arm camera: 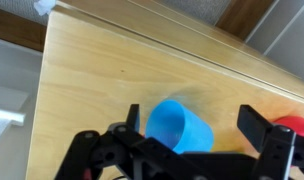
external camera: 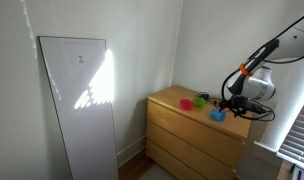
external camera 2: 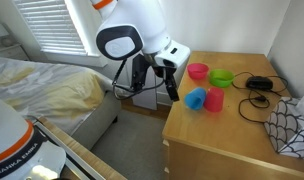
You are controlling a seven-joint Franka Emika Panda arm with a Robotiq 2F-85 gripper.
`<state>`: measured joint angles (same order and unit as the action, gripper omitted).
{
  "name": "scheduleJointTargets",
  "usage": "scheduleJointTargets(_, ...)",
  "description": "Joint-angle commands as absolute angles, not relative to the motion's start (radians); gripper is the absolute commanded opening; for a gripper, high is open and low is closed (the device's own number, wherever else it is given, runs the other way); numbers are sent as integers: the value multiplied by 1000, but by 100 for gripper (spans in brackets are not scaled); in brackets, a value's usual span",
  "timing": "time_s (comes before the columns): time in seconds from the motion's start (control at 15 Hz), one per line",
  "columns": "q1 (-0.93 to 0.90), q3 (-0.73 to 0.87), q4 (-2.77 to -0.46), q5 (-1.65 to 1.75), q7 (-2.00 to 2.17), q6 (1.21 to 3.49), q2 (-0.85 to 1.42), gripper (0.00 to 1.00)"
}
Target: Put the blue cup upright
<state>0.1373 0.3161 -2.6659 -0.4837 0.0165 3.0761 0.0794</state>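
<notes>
I should grab the rim at the opening next, leaving the base free, to set the blue cup (arm camera: pixel 180 127) upright on the dresser.
The blue cup (arm camera: pixel 180 127) lies on its side on the wooden dresser top (arm camera: pixel 92 80), its open mouth turned toward the camera in the wrist view. It also shows in both exterior views (external camera 2: pixel 196 98) (external camera: pixel 218 115). My gripper (arm camera: pixel 192 122) is open, with one finger on each side of the cup and not touching it. In an exterior view the gripper (external camera 2: pixel 171 88) hangs just beside the cup, over the dresser's edge. A red cup (external camera 2: pixel 214 100) stands right next to the blue cup, and my gripper hides most of it in the wrist view (arm camera: pixel 290 124).
A pink bowl (external camera 2: pixel 198 71) and a green bowl (external camera 2: pixel 221 77) sit behind the cups. Black cables (external camera 2: pixel 258 85) lie at the back of the dresser (external camera 2: pixel 232 140). A bed (external camera 2: pixel 52 90) stands beside it. A white panel (external camera: pixel 77 100) leans on the wall.
</notes>
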Motion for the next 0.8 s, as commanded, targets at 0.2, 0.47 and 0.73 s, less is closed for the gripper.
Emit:
scheduleJointTargets(0.2,211,207,-2527,-596,-40,3148,247,100)
scheduleJointTargets(0.47,325,71,-2444,-648,-80,3185,338,100)
scheduleJointTargets(0.73,454,-43,-2380,-634,-114,3225,442,81)
